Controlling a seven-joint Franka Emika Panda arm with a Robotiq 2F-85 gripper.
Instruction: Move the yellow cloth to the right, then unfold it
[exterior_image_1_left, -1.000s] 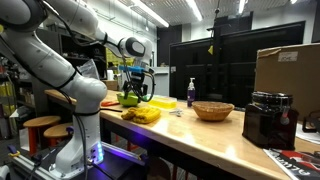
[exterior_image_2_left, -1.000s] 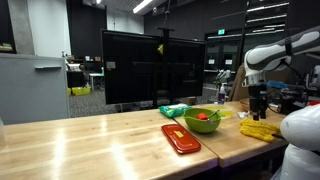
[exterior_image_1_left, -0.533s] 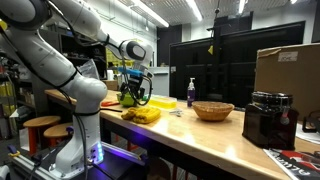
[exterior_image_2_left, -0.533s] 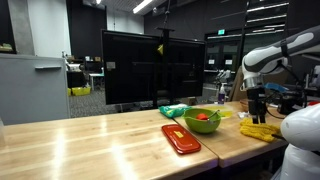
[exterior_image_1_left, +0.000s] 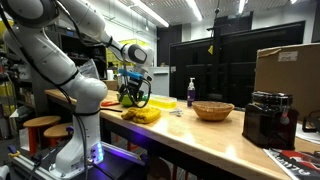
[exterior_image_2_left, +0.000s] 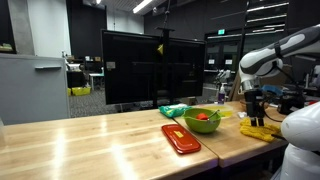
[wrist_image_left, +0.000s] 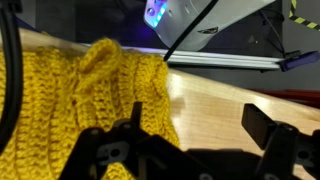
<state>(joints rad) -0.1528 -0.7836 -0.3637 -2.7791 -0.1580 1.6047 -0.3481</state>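
Observation:
The gripper pinches the edge of the yellow cloth (exterior_image_1_left: 142, 115) beside the wood next, leaving the rest lying on the table, to move the cloth across and unfold it.
The yellow knitted cloth (exterior_image_1_left: 142, 115) lies bunched near the table's end and also shows in an exterior view (exterior_image_2_left: 260, 130). In the wrist view the yellow cloth (wrist_image_left: 80, 110) fills the left half, on the wooden table. My gripper (wrist_image_left: 197, 122) is open and empty, its left finger over the cloth's edge and its right finger over bare wood. In both exterior views the gripper (exterior_image_1_left: 131, 97) (exterior_image_2_left: 255, 113) hangs just above the cloth.
A green bowl (exterior_image_2_left: 203, 123) with a red item, a red lid (exterior_image_2_left: 180, 138) and a green pack of wipes (exterior_image_2_left: 174, 110) sit mid-table. A woven basket (exterior_image_1_left: 213, 110), a bottle (exterior_image_1_left: 191, 93), a black jar (exterior_image_1_left: 270, 120) and a cardboard box (exterior_image_1_left: 293, 70) stand further along.
My gripper has moved down a little toward the yellow cloth. The cloth has not moved.

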